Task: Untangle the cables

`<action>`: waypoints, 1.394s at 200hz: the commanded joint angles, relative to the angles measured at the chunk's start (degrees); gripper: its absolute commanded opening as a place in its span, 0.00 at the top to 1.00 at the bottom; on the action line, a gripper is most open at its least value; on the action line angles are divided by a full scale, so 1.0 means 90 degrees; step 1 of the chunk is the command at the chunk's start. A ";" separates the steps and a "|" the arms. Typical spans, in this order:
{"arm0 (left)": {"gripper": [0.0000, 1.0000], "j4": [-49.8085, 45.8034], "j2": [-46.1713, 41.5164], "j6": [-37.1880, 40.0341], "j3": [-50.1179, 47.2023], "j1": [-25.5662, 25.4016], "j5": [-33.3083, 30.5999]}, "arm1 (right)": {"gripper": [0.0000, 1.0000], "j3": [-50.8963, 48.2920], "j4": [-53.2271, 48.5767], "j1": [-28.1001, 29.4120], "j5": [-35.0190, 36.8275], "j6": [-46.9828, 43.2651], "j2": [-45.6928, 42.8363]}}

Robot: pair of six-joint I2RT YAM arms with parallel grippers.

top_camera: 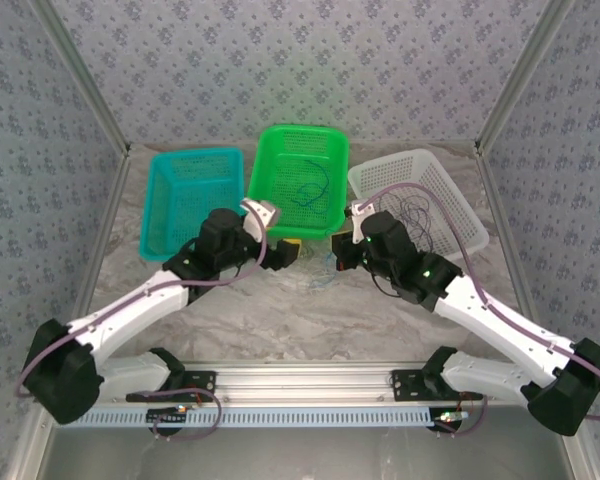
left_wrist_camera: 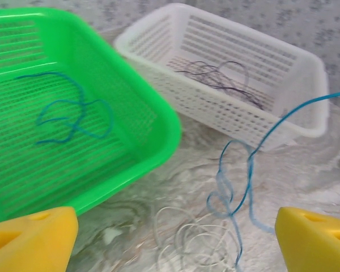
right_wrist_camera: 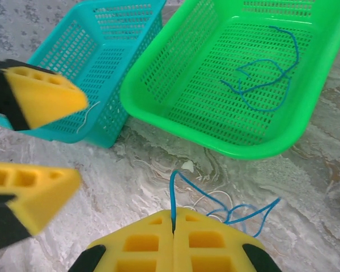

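Observation:
The left gripper should next grab the blue cable close to the right gripper's hold, above the hanging loops, so that both grippers can untangle it between them.
My right gripper is shut on a blue cable, which rises from its closed pads and loops down to the marble table. In the left wrist view the same blue cable hangs in knotted loops over a pale whitish cable coiled on the table. My left gripper stands open just above this tangle, nothing between its yellow fingers. The two grippers face each other in front of the green basket, left gripper and right gripper.
The green basket holds another blue cable. A white basket at the right holds a dark purplish cable. A teal basket stands at the left. All three lie just behind the tangle.

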 commanded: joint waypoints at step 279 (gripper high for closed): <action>1.00 0.2055 0.1135 0.0430 0.0684 -0.0700 0.0632 | 0.21 -0.0909 -0.0323 -0.1299 -0.0642 0.0470 -0.1354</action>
